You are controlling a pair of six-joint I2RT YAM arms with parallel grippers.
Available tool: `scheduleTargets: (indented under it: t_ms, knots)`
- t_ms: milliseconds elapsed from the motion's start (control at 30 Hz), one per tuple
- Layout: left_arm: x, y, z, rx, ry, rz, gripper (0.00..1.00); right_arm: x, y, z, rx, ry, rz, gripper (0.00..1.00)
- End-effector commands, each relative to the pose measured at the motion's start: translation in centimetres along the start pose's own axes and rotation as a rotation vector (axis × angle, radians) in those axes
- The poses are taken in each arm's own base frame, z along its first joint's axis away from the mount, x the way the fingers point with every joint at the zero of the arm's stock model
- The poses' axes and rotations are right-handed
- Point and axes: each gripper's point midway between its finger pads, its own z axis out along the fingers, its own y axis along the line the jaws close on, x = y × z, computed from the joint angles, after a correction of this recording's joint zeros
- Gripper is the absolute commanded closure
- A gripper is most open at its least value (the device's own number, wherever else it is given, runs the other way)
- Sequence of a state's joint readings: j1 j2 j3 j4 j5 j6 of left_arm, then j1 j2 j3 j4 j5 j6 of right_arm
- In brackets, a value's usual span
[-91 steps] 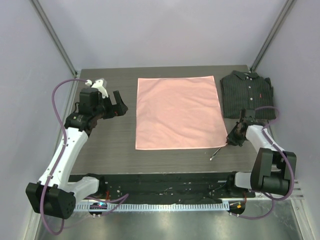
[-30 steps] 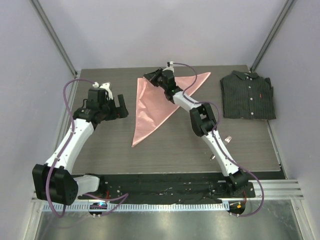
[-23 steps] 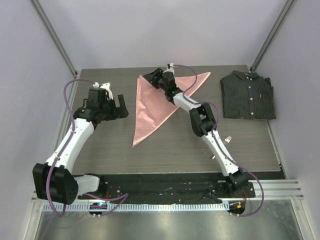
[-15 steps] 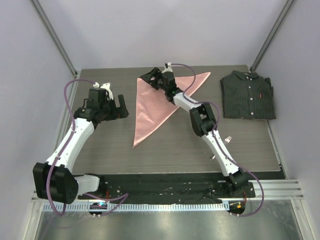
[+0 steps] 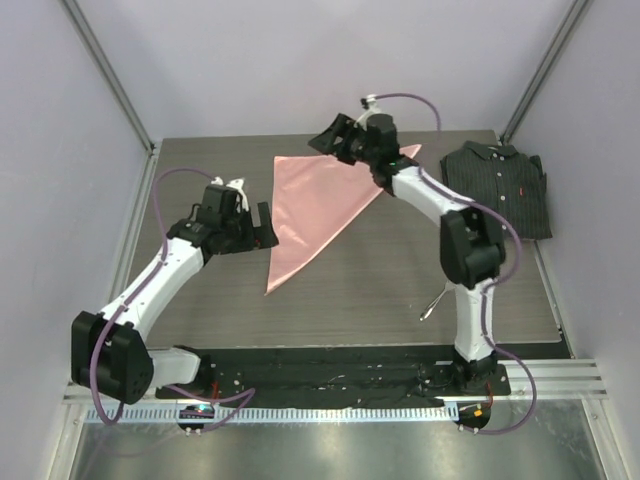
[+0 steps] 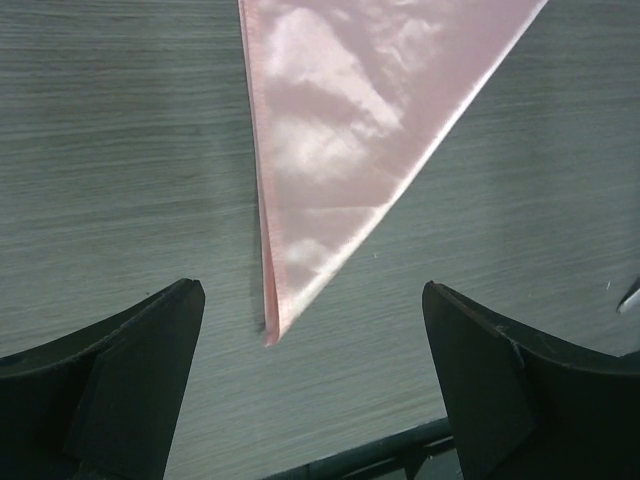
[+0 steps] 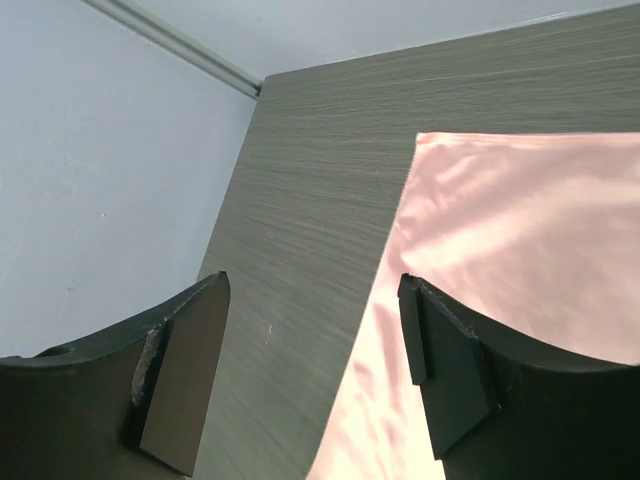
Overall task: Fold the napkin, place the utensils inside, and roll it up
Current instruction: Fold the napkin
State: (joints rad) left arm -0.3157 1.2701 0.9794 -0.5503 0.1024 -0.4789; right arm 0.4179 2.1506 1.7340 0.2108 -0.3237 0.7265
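Note:
The fork should lie flat on the folded napkin, so my right gripper needs to grab it across its slim handle (image 5: 438,300) next.
The salmon-pink napkin (image 5: 318,196) lies folded into a triangle, its long tip pointing toward the near edge. My right gripper (image 5: 333,134) hovers open above its far edge; the right wrist view shows the napkin (image 7: 520,240) below and right of the open gripper (image 7: 312,320), nothing between the jaws. My left gripper (image 5: 262,226) is open beside the cloth's left edge, high above the table. In the left wrist view the napkin's tip (image 6: 275,320) sits just ahead of the open gripper (image 6: 310,340). A small silver fork (image 5: 432,302) lies on the table at the near right.
A dark pinstriped folded shirt (image 5: 497,190) lies at the back right. The right arm reaches across the table's right half above the fork. Grey walls enclose the table (image 5: 200,300) on three sides; a black rail runs along the near edge.
My right gripper has opened, let go of the napkin's far corner, and lifted away to the right. The left arm has moved right, up to the cloth's left edge.

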Motion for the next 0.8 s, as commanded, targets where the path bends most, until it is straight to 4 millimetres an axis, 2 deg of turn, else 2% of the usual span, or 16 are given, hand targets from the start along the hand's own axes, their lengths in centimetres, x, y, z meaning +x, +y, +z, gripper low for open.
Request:
scheduleTargets:
  t_ms: [0,33,67,100,167,200,267,300,333,400,467,567,667,767]
  knots:
    - [-4.0,-1.3,-2.0,0.002,-0.099,0.077,0.03,-0.3,-4.6,-8.7,0.27,0.059,-0.069,0.26]
    - [-4.6,-1.2,-2.4,-0.012,-0.114,0.094,0.02,0.2,-5.8,-10.2,0.329,0.077,-0.067,0.26]
    - [-5.8,-1.0,-3.1,-0.035,-0.153,0.114,0.02,-0.4,-5.5,-12.5,0.363,0.071,-0.095,0.26]
    - [-6.3,-0.5,-3.4,-0.066,-0.173,0.143,0.01,2.1,-8.9,-15.1,0.498,0.133,-0.073,0.27]
    - [-7.0,-0.1,-4.2,-0.091,-0.209,0.172,0.0,3.7,-10.6,-18.5,0.589,0.172,-0.067,0.27]
    - [-7.0,0.6,-4.3,-0.123,-0.221,0.178,0.0,5.7,-12.3,-21.8,0.661,0.212,-0.026,0.27]
    - [-6.9,0.8,-4.6,-0.125,-0.238,0.182,0.0,7.4,-13.7,-25.4,0.724,0.237,0.041,0.27]
    - [-6.5,1.1,-4.5,-0.131,-0.228,0.185,0.0,9.3,-14.2,-27.9,0.747,0.247,0.087,0.26]
    - [-6.1,1.2,-4.7,-0.131,-0.219,0.187,0.0,9.5,-15.4,-29.7,0.778,0.235,0.139,0.27]
    - [-5.6,1.6,-4.7,-0.144,-0.216,0.189,0.0,11.6,-16.3,-33.2,0.843,0.243,0.186,0.27]
    - [-5.8,1.3,-5.0,-0.131,-0.232,0.187,0.0,12.6,-17.5,-36.1,0.944,0.255,0.206,0.26]
    - [-6.0,0.8,-5.3,-0.108,-0.238,0.186,0.0,13.6,-18.6,-39.1,1.053,0.274,0.214,0.26]
    - [-5.8,0.9,-5.4,-0.108,-0.237,0.186,0.0,13.9,-19.5,-41.0,1.132,0.285,0.242,0.26]
    - [-5.9,0.8,-5.5,-0.107,-0.24,0.184,0.0,14.6,-19.5,-41.3,1.145,0.292,0.283,0.27]
